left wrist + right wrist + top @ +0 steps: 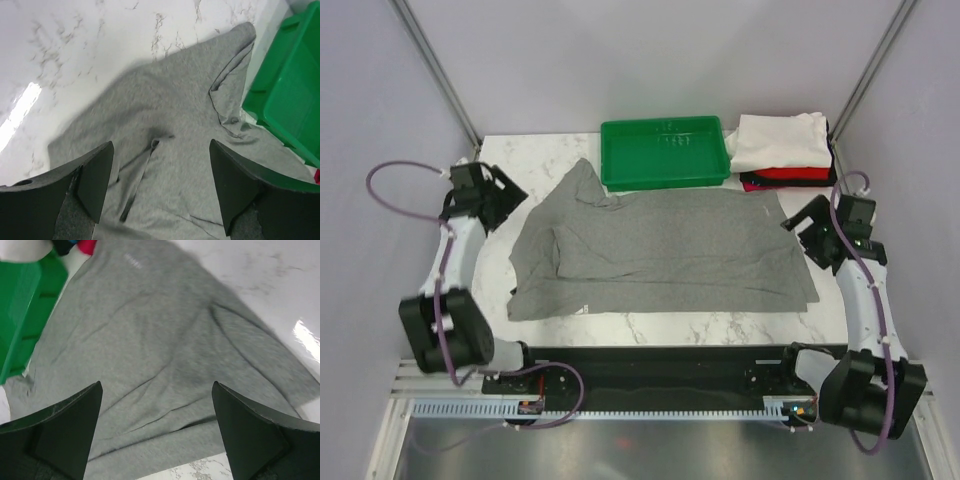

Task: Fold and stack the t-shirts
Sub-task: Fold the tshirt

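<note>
The heather-grey t-shirt needs its far edge folded over, so my left gripper should next grab the t-shirt by the sleeve tip [583, 169] [244, 35] beside the green tray.
The large heather-grey t-shirt [660, 250] lies spread and wrinkled across the middle of the marble table, one sleeve reaching up beside the green tray. It fills the left wrist view [170, 140] and the right wrist view [150, 350]. A folded white shirt [780, 140] lies on top of red [795, 174] and black [790, 186] folded ones at the back right. My left gripper [505, 205] is open and empty above the shirt's left edge. My right gripper [805, 235] is open and empty above its right edge.
A green plastic tray [665, 152] stands at the back centre, touching the shirt's upper edge; it shows in the left wrist view [290, 85] and the right wrist view [25, 305]. Grey walls enclose the table on three sides.
</note>
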Controlling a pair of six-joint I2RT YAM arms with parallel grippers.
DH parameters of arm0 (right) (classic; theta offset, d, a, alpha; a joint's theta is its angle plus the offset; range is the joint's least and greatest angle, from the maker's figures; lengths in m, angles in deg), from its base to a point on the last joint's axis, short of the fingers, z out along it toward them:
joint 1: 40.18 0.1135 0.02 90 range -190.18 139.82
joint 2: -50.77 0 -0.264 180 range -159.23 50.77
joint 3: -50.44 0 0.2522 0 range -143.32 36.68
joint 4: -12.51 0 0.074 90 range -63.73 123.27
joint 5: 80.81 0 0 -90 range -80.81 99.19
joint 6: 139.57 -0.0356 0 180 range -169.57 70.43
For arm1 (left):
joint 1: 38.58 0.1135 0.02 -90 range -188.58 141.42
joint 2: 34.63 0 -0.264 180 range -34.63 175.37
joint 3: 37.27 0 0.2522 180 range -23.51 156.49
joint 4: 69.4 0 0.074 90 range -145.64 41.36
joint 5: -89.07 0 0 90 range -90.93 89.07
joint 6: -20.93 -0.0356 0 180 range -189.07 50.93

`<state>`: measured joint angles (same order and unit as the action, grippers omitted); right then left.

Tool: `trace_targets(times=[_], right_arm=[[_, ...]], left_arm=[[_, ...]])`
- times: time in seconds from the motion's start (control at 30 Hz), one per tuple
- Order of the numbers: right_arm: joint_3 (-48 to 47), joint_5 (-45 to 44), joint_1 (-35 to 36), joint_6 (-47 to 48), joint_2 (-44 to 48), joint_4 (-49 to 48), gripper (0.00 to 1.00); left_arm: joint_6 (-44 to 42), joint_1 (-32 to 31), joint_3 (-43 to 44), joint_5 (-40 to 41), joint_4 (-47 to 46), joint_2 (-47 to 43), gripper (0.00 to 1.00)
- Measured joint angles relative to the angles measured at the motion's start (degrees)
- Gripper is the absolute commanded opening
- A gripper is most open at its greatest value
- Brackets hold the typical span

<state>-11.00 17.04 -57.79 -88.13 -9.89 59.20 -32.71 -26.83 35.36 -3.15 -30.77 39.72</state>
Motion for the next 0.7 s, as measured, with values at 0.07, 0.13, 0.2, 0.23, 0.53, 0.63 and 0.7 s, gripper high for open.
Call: trace_targets(times=[0.07,0.13,0.2,0.23,0.53,0.63,0.7], right_arm=[[-1.64,-0.66,5.09,0.76,-2.82,-2.14,0.98],[-1.49,-0.44,7.56,1.33,-4.44,-4.00,0.98],[-0.26,0.17,8.39,1.51,-5.46,-6.60,0.98],[0.63,0.50,8.46,1.55,-5.57,-8.15,0.98],[5.35,4.44,8.90,3.63,-5.84,-16.65,0.98],[6.16,5.62,9.05,3.96,-5.86,-19.67,0.98],[6.91,6.45,9.05,3.91,-5.95,-21.18,0.98]], left_arm=[[-3.08,-0.22,6.49,-2.32,-3.02,10.58,0.84],[-5.57,-0.61,12.87,-4.50,-5.33,19.74,0.83],[-8.07,-1.51,20.02,-6.14,-7.28,28.41,0.82],[-9.33,-2.29,23.89,-7.08,-7.34,32.59,0.82],[-14.86,-8.52,58.73,-13.29,-6.80,63.43,0.71],[-15.61,-9.33,66.29,-13.57,-5.35,69.77,0.72],[-15.69,-9.73,68.94,-13.73,-4.24,72.46,0.72]])
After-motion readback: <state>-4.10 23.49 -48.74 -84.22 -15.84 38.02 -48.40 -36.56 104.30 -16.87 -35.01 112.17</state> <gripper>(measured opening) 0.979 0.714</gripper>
